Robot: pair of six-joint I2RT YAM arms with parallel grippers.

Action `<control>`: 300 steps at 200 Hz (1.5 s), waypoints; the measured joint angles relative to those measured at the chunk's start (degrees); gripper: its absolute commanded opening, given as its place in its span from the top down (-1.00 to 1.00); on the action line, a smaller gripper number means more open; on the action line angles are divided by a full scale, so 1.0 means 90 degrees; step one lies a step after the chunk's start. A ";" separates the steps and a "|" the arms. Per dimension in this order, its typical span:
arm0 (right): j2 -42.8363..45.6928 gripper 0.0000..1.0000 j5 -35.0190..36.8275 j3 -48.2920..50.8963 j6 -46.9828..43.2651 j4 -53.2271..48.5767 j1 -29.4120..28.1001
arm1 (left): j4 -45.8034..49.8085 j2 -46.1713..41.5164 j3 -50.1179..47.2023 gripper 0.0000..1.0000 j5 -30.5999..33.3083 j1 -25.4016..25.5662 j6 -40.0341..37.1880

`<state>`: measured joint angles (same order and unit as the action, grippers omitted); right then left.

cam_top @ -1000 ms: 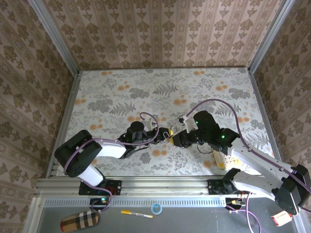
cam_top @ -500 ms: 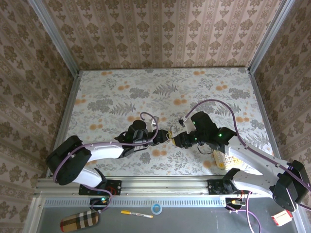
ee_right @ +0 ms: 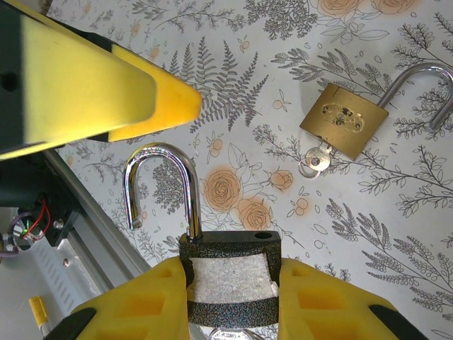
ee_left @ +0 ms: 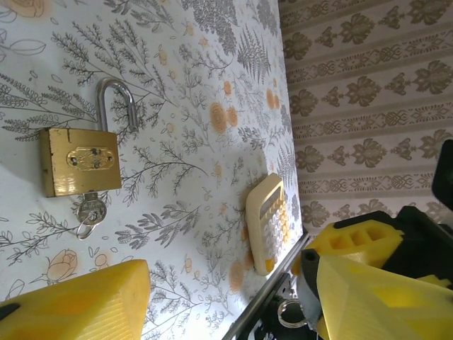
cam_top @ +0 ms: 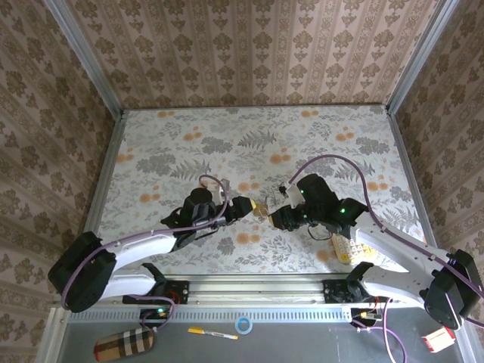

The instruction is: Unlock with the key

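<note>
The left gripper grabs the padlock by its open silver shackle (ee_right: 160, 185) next, which leaves the dark padlock's body free to set on the tabletop.
My right gripper (ee_right: 230, 278) is shut on the body of a dark speckled padlock (ee_right: 228, 249), held above the table. Its silver shackle (ee_right: 160, 185) stands swung open. My left gripper (ee_left: 226, 283) is open, its yellow fingers (ee_left: 78, 304) wide apart and holding nothing. Close by its right finger I see a small dark piece (ee_left: 311, 283) with a metal ring (ee_left: 287, 312), apparently the key under the held padlock. In the top view the left gripper (cam_top: 243, 204) sits just left of the right gripper (cam_top: 274, 217).
A brass padlock (ee_left: 78, 161) lies on the floral table with its shackle open and a silver key (ee_left: 90, 210) in its keyhole; it also shows in the right wrist view (ee_right: 345, 119). A cream calculator (ee_left: 267, 223) lies near the table's front rail (cam_top: 249, 283).
My left gripper has opened and drawn back to the left, away from the right gripper. The right gripper keeps the dark padlock in the same place.
</note>
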<state>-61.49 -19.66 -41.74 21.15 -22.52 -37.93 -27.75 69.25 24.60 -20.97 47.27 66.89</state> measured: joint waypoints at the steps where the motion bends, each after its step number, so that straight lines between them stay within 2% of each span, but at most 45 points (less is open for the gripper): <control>1: 0.0000 1.00 0.0000 0.0000 0.0000 0.0000 0.0000 | 0.0019 -0.0010 0.0012 -0.31 0.0000 0.0000 -0.0002; 61: -0.0192 1.00 0.0146 0.0000 -0.0044 0.0005 -0.0325 | 0.1052 -0.0066 0.0610 -0.31 0.0002 0.0117 0.0012; 99: -0.0381 1.00 0.0296 -0.0010 -0.0046 0.0005 -0.0488 | 0.1508 0.0199 0.0962 -0.18 -0.0010 0.0219 -0.0044; 124: -0.0413 1.00 0.0342 -0.0024 -0.0049 0.0007 -0.0500 | 0.1671 0.0423 0.1035 -0.07 -0.0056 0.0338 -0.0044; 170: -0.0578 1.00 0.0386 -0.0049 -0.0121 0.0032 -0.0554 | 0.1712 0.0712 0.1035 -0.03 -0.0148 0.0420 0.0104; 196: -0.0651 1.00 0.0427 -0.0051 -0.0165 0.0097 -0.0605 | 0.1734 0.0792 0.1071 0.06 -0.0153 0.0476 0.0129; 226: -0.0709 1.00 0.0437 -0.0058 -0.0165 0.0192 -0.0614 | 0.1724 0.0920 0.1154 0.23 -0.0199 0.0539 0.0209; 269: -0.0891 1.00 0.0481 -0.0063 -0.0163 0.0338 -0.0741 | 0.1688 0.1020 0.1197 0.61 -0.0223 0.0585 0.0289; 300: -0.1001 0.98 0.0568 -0.0063 -0.0136 0.0459 -0.0869 | 0.1916 0.0993 0.1316 0.96 -0.0211 0.0583 0.0270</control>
<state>-70.50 -14.55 -42.30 19.92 -18.39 -45.76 -10.50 78.19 36.45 -22.87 52.51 69.32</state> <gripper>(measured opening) 0.274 0.080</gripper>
